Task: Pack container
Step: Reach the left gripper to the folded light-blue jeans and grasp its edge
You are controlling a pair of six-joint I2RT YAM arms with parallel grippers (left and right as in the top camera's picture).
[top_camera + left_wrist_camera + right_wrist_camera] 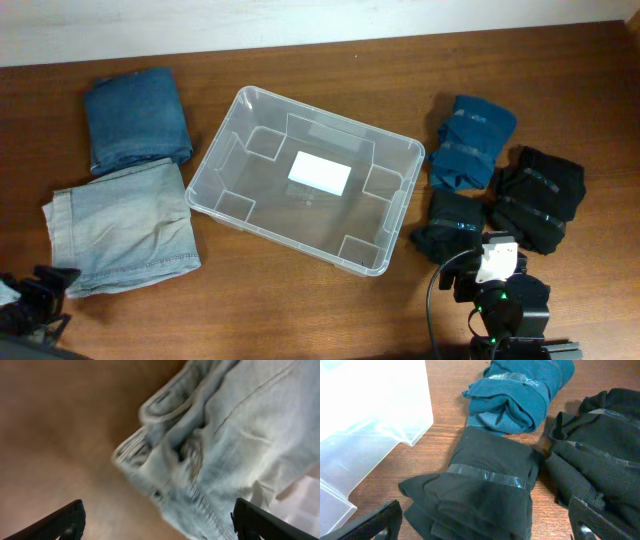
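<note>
My left gripper will next grab the folded light-blue jeans by the corner away from the container, with the layers together, so the rest stays free to pack inside.
The clear plastic container with a white label on its floor stands empty mid-table; its corner shows in the right wrist view. My left gripper is open, above the corner of the folded light-blue jeans, which lie left of the container. My right gripper is open over a taped black clothing bundle, at the container's right front.
Folded dark-blue jeans lie at the back left. A taped teal bundle and a larger black bundle lie right of the container; both show in the right wrist view, teal and black.
</note>
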